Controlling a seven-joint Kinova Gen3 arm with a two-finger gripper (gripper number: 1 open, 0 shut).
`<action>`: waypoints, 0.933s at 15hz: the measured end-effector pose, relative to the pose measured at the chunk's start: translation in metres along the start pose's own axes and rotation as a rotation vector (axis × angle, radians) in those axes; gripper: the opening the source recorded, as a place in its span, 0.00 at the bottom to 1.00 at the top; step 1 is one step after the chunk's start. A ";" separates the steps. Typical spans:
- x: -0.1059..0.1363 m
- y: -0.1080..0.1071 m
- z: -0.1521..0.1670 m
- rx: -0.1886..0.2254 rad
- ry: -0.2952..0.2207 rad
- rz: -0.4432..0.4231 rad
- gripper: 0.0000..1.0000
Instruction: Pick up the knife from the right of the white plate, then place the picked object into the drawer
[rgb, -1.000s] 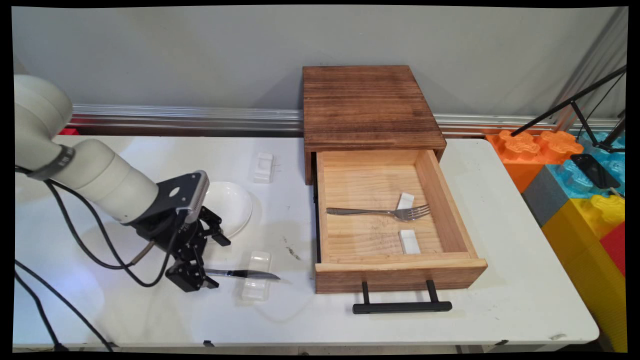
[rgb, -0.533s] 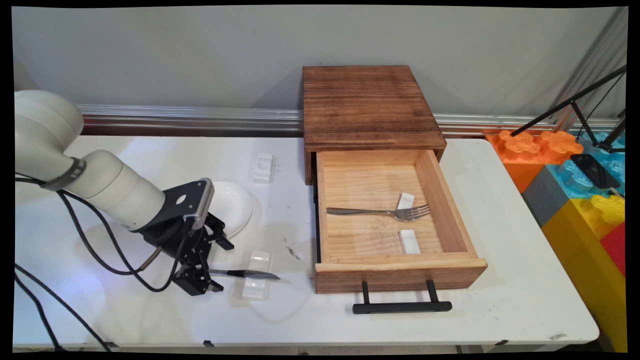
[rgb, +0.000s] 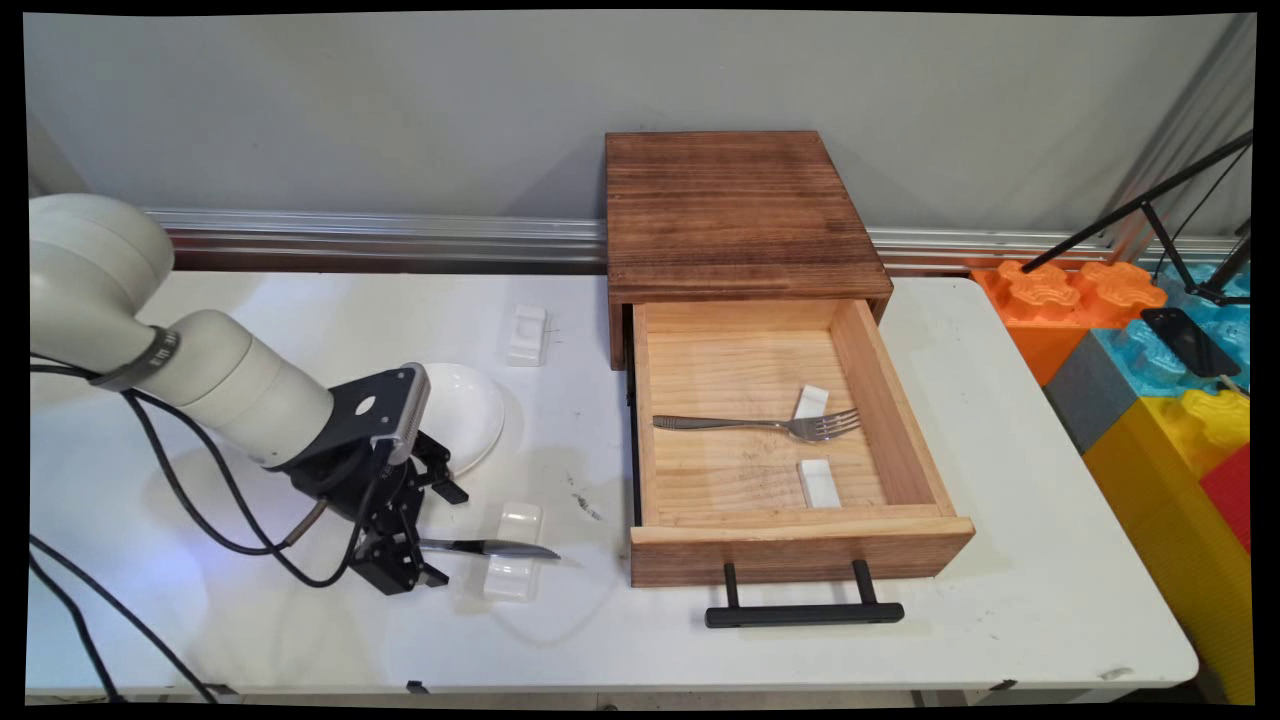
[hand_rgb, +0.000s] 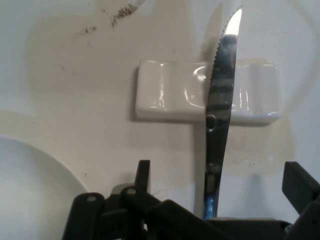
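Observation:
My gripper grabs the metal knife by its handle (rgb: 451, 545) next. Then it moves the knife into the open drawer beside the fork.
A steel knife (rgb: 490, 547) lies with its blade across a white ceramic rest (rgb: 520, 520) on the table's near left, tip pointing right toward the drawer. My gripper (rgb: 412, 562) is low at the knife's handle end, open, one finger on each side of the handle. In the hand view the knife (hand_rgb: 222, 90) runs up between the fingers (hand_rgb: 143, 172) with clear gaps on both sides, crossing the rest (hand_rgb: 165, 97). A white plate (rgb: 470, 410) sits just behind the hand; its rim (hand_rgb: 25, 185) shows at the lower left of the hand view.
A wooden cabinet (rgb: 740, 200) has its drawer (rgb: 800, 545) pulled out, black handle (rgb: 805, 613) toward me. Inside lie a fork (rgb: 760, 424) and two white rests (rgb: 820, 483). Another rest (rgb: 527, 335) lies behind the plate. Coloured toy blocks (rgb: 1150, 380) stand beyond the table's right edge.
The hand has come down slightly at the knife's handle, and the arm has sunk a little. The knife and its rest have not moved.

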 end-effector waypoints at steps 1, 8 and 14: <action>-0.001 0.000 0.001 0.000 0.000 0.000 1.00; -0.003 0.000 0.003 -0.004 -0.002 0.002 0.00; -0.005 -0.002 0.007 -0.009 -0.005 0.010 0.00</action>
